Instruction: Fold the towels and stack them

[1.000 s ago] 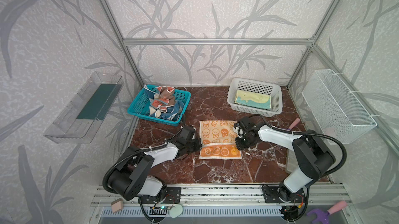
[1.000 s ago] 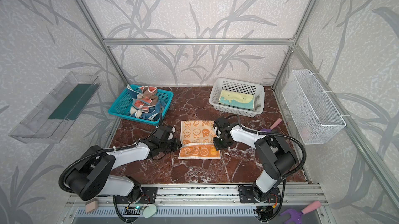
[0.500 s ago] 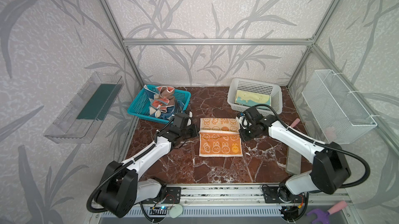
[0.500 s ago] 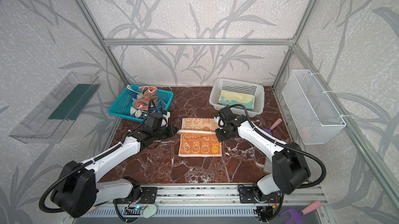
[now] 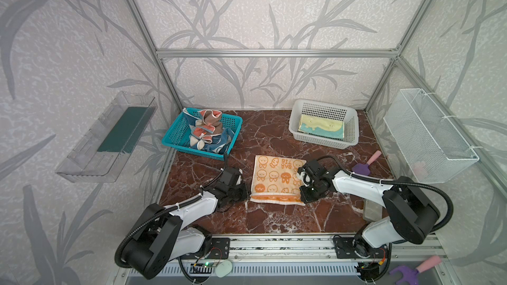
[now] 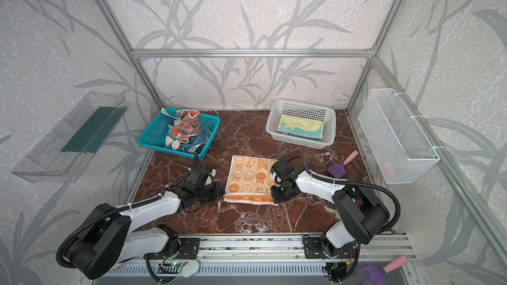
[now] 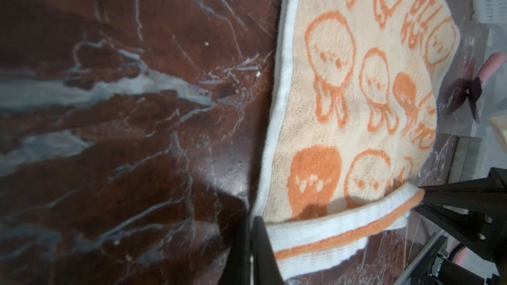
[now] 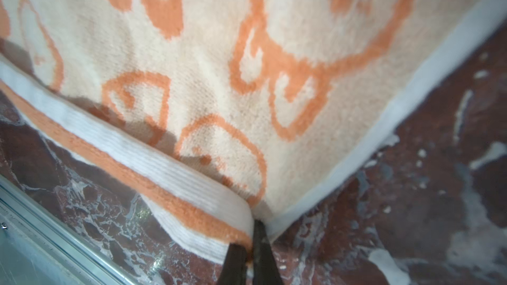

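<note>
The towel's side edge is straight and its held corner is low over flat marble. The left gripper should open now, and the towel's corner would land there.
A cream towel with orange figures (image 5: 277, 178) (image 6: 251, 180) lies flat on the marble table, its near hem a white-and-orange band in two layers. My left gripper (image 5: 248, 195) (image 7: 251, 242) is shut on the towel's near left corner. The right gripper (image 5: 303, 200) (image 8: 251, 245) is shut on the near right corner, low over the table. Several crumpled towels (image 5: 208, 132) fill the teal basket (image 5: 175, 138) at the back left. A folded yellow and blue towel (image 5: 321, 130) lies in the white basket (image 5: 354, 130) at the back right.
A purple scoop with a pink handle (image 5: 362, 168) lies behind the right arm. A grey block (image 5: 371, 211) sits near the front right. A wire basket (image 5: 428, 138) hangs on the right wall and a clear shelf (image 5: 109, 138) on the left wall.
Half a second ago both grippers were at the towel's side edges, near its middle. They have since come back together to its near corners, and both have stayed shut.
</note>
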`<state>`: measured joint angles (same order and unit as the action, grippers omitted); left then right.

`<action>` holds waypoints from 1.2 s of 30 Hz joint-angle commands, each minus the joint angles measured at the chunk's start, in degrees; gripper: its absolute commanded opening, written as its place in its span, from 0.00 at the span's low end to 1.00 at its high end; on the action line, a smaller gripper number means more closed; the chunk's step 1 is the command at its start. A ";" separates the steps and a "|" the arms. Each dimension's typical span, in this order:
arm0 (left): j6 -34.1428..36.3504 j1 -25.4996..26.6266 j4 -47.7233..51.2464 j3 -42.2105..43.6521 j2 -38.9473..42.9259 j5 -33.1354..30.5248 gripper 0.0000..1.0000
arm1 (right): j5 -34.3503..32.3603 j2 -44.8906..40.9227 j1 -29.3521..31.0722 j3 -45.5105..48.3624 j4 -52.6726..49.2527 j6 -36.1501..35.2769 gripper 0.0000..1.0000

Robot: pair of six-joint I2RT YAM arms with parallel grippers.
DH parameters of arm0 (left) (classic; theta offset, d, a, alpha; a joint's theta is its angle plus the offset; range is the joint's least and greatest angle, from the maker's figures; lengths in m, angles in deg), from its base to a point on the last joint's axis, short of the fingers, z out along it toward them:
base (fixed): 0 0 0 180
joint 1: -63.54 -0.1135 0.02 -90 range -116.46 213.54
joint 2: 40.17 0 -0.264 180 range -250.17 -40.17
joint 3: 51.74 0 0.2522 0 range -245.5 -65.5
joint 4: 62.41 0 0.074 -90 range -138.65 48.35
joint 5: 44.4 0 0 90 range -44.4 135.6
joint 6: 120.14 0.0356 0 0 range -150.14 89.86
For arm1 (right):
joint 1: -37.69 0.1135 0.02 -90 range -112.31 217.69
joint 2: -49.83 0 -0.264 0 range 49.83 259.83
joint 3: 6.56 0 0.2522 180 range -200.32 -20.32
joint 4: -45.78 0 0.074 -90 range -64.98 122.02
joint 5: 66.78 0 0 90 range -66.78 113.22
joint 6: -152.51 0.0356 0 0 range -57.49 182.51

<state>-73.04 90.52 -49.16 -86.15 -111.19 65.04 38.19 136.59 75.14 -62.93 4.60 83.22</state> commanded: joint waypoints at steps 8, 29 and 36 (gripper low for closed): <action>2.99 -0.13 13.60 -5.67 7.54 -4.88 0.24 | -2.38 -10.80 0.52 -2.74 -13.92 -0.32 0.40; 4.50 11.04 13.48 -13.46 -9.65 -4.37 0.26 | 3.63 5.30 2.92 -2.28 -4.48 2.49 0.28; -3.78 19.25 23.03 -9.85 -8.91 -9.52 0.25 | 2.46 2.25 9.21 3.96 -4.87 5.20 0.24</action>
<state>-71.46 107.46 -35.63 -99.61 -120.52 58.88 41.35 137.82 81.28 -63.69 3.68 86.54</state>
